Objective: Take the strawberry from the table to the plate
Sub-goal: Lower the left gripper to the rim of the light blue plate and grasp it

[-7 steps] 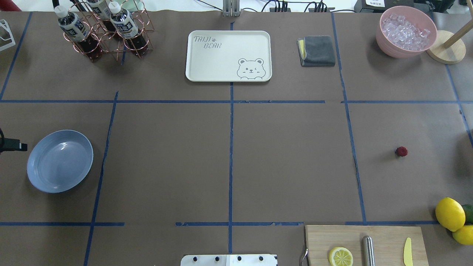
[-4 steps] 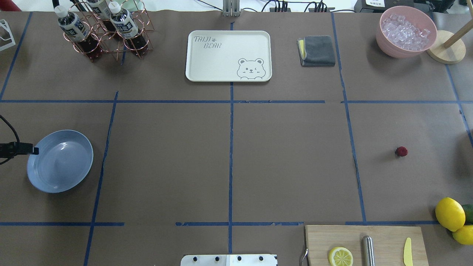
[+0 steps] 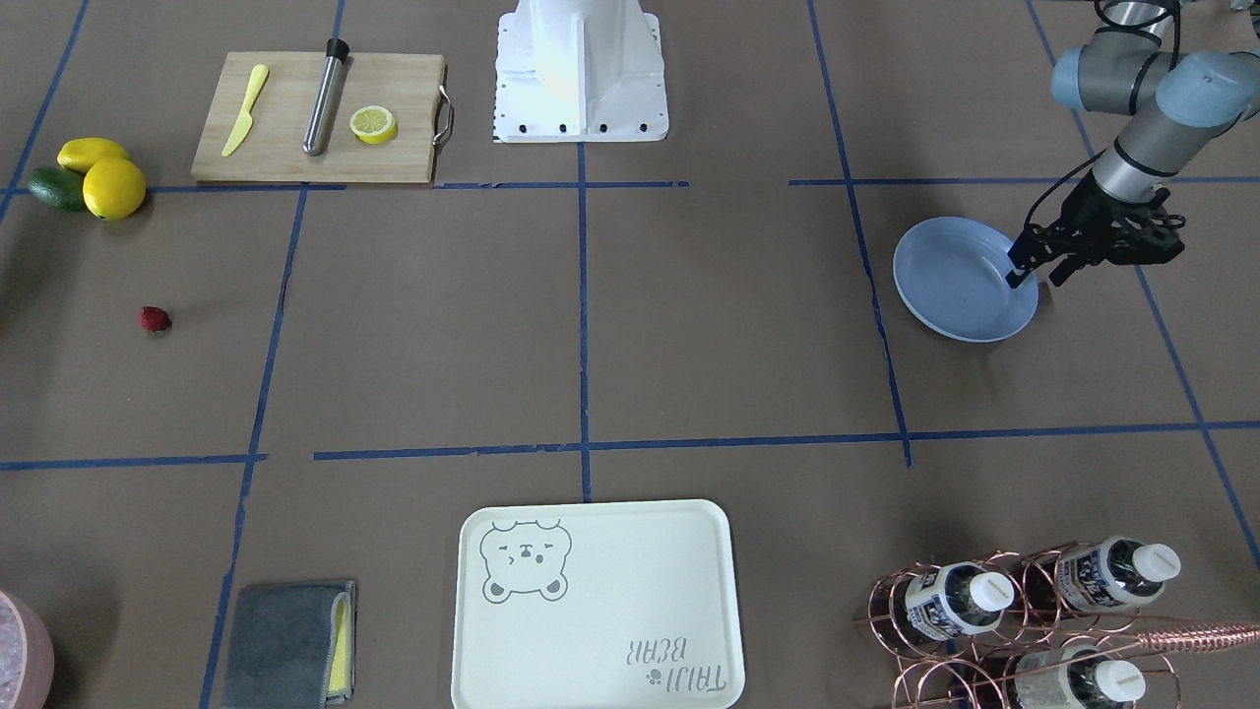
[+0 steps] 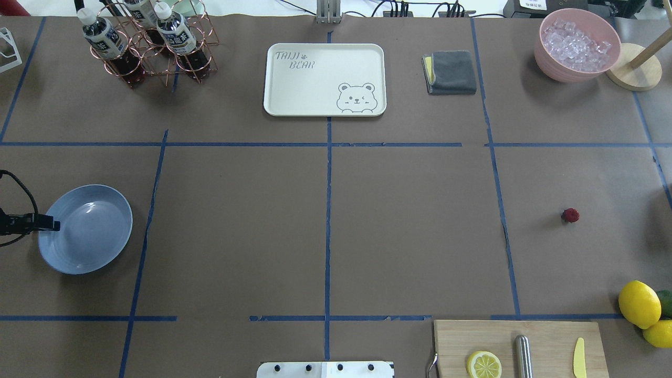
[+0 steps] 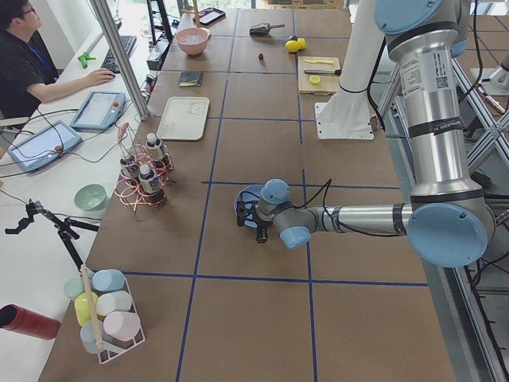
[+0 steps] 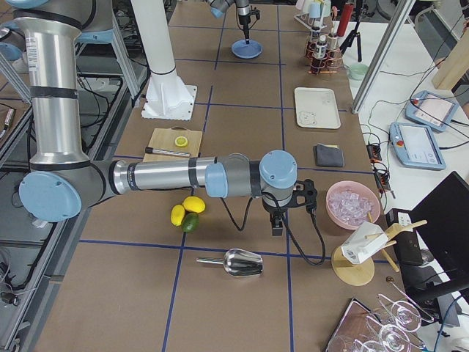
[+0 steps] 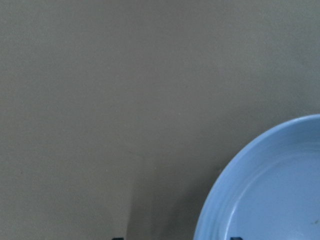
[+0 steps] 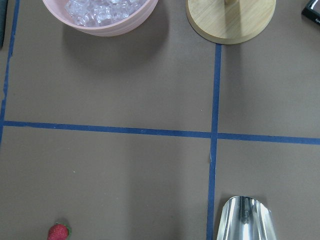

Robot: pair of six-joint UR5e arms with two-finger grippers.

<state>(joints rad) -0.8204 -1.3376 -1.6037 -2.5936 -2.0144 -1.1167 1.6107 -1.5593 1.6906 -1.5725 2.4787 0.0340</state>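
I should next grab the plate with my left gripper by its thin raised rim (image 7: 214, 204), because the plate is too wide for the gripper's fingers.
The strawberry (image 4: 570, 214) lies alone on the brown table (image 4: 409, 231), right of centre; it also shows as the strawberry (image 3: 154, 318) from the front and at the bottom left of the right wrist view (image 8: 58, 232). The light-blue plate (image 4: 100, 210) sits at the far left and holds nothing. My left gripper (image 3: 1034, 278) hangs open over the plate's outer rim (image 3: 1019, 320); its wrist view shows the plate's edge (image 7: 225, 190). Only the exterior right view shows my right gripper (image 6: 276, 226), which is near the strawberry's area, and I cannot tell whether it is open or shut.
Two lemons (image 4: 639, 303) and an avocado (image 4: 665, 302) lie at the right edge. A cutting board (image 4: 520, 346) carries a lemon half, a metal rod and a yellow knife. At the back stand a pink ice bowl (image 4: 576, 44), a grey cloth (image 4: 451, 72), a bear tray (image 4: 324, 79) and a bottle rack (image 4: 149, 44). A metal scoop (image 8: 245, 220) lies nearby.
My left gripper has moved rightward from the table's left edge until its tip is over the plate's rim. The strawberry and everything else stayed put.
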